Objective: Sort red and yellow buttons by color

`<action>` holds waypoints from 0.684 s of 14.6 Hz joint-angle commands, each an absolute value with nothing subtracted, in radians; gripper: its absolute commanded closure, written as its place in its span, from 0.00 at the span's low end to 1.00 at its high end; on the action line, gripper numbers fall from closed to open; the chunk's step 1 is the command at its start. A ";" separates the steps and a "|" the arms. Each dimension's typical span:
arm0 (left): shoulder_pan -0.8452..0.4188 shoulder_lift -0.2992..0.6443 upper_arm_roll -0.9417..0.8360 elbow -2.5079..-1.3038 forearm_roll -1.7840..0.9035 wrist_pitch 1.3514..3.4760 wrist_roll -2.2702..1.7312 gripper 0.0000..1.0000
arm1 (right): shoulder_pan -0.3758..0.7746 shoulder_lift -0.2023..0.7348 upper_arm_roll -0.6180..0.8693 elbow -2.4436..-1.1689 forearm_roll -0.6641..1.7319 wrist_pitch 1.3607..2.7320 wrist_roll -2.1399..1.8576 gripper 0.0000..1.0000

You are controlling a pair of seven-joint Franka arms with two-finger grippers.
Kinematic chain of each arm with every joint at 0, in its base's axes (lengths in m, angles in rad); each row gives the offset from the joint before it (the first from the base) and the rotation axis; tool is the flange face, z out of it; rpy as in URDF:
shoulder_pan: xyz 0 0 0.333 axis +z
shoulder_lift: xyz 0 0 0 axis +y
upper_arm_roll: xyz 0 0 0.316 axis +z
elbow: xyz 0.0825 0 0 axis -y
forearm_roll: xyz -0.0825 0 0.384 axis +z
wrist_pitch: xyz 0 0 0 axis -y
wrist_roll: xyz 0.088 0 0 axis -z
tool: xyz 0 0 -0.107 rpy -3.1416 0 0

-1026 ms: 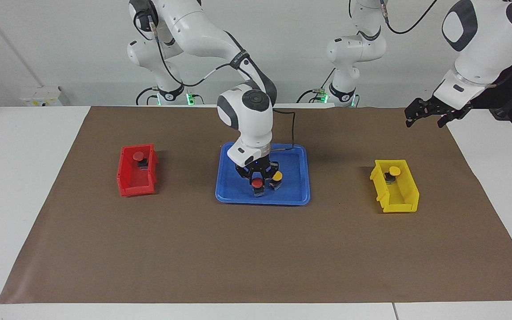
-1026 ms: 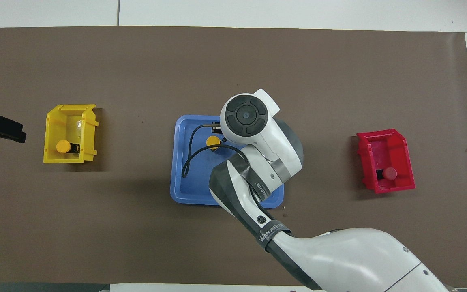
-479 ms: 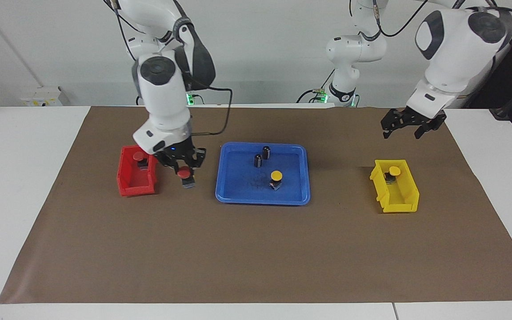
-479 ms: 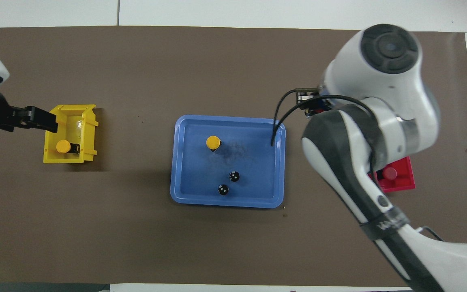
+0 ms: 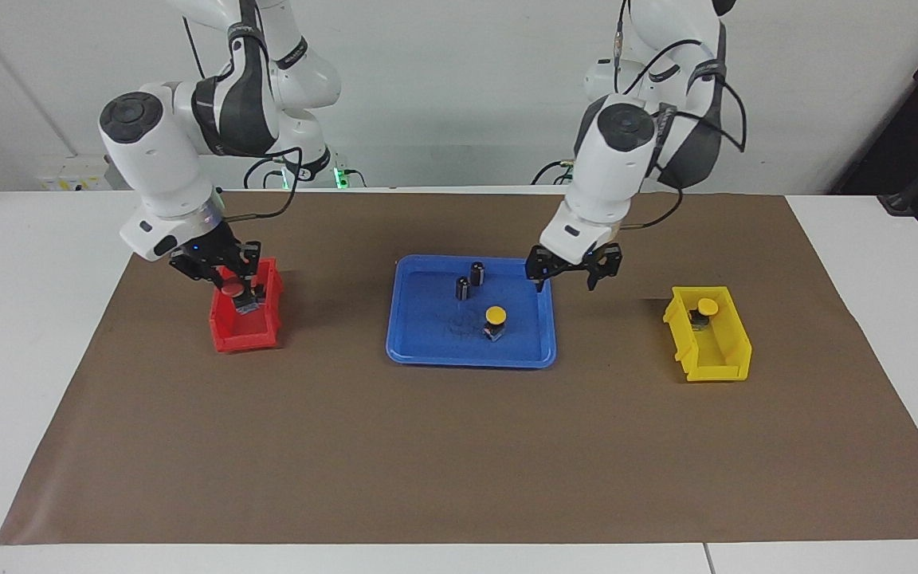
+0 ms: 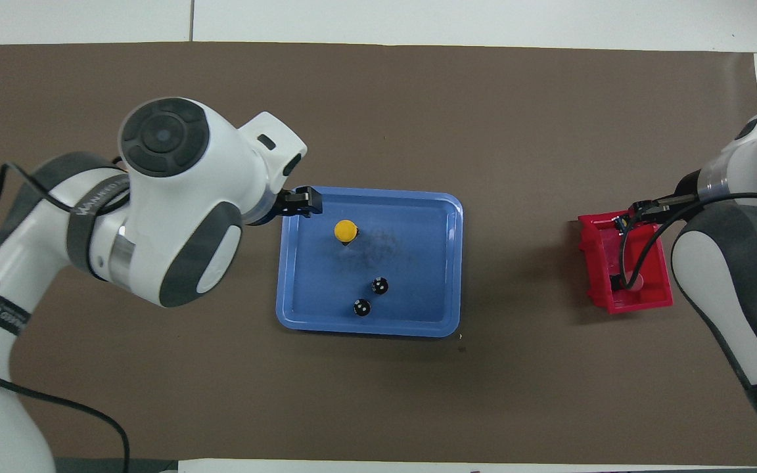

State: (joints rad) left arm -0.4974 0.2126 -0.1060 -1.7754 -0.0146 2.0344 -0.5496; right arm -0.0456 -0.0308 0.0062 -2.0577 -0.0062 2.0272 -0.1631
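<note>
I will grab the yellow button by its round cap (image 6: 345, 230) next with my left gripper, so that I can move it to the yellow bin and sort by color.
My right gripper (image 5: 228, 281) is low over the red bin (image 5: 229, 339) and shut on a red button (image 5: 233, 289). The bin also shows in the overhead view (image 6: 654, 299), where a second red button (image 6: 635, 281) lies in it, partly under the cable. A yellow button (image 5: 495, 316) stands in the blue tray (image 5: 471, 359), and shows from overhead (image 6: 345, 230). My left gripper (image 5: 565, 279) is open over the tray's edge toward the left arm's end, its tip visible from overhead (image 6: 303, 202). Another yellow button (image 5: 708, 306) sits in the yellow bin (image 5: 718, 363).
Two capless black cylinders (image 5: 476, 273) (image 5: 463, 288) stand in the tray, nearer to the robots than the yellow button; they show from overhead (image 6: 380, 286) (image 6: 361, 307). Brown paper (image 5: 459, 454) covers the table. My left arm hides the yellow bin from overhead.
My right gripper carried the red button from the tray to over the red bin. My left gripper moved from beside the yellow bin to the tray's edge.
</note>
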 commanded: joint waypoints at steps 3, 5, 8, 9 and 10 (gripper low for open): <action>-0.603 0.320 -0.087 -1.760 -0.025 2.150 -0.613 0.00 | -0.100 -0.114 0.021 -2.249 0.040 2.192 -0.259 0.80; -0.617 0.344 -0.087 -1.758 -0.025 2.181 -0.630 0.00 | -0.097 -0.103 0.021 -2.258 0.044 2.219 -0.259 0.80; -0.614 0.348 -0.087 -1.773 -0.025 2.183 -0.644 0.00 | -0.100 -0.103 0.021 -2.295 0.044 2.264 -0.264 0.80; -0.609 0.348 -0.087 -1.773 -0.025 2.183 -0.644 0.00 | -0.098 -0.101 0.021 -2.307 0.044 2.269 -0.262 0.80; -0.609 0.348 -0.087 -1.773 -0.026 2.181 -0.647 0.01 | -0.098 -0.101 0.021 -2.321 0.046 2.287 -0.262 0.80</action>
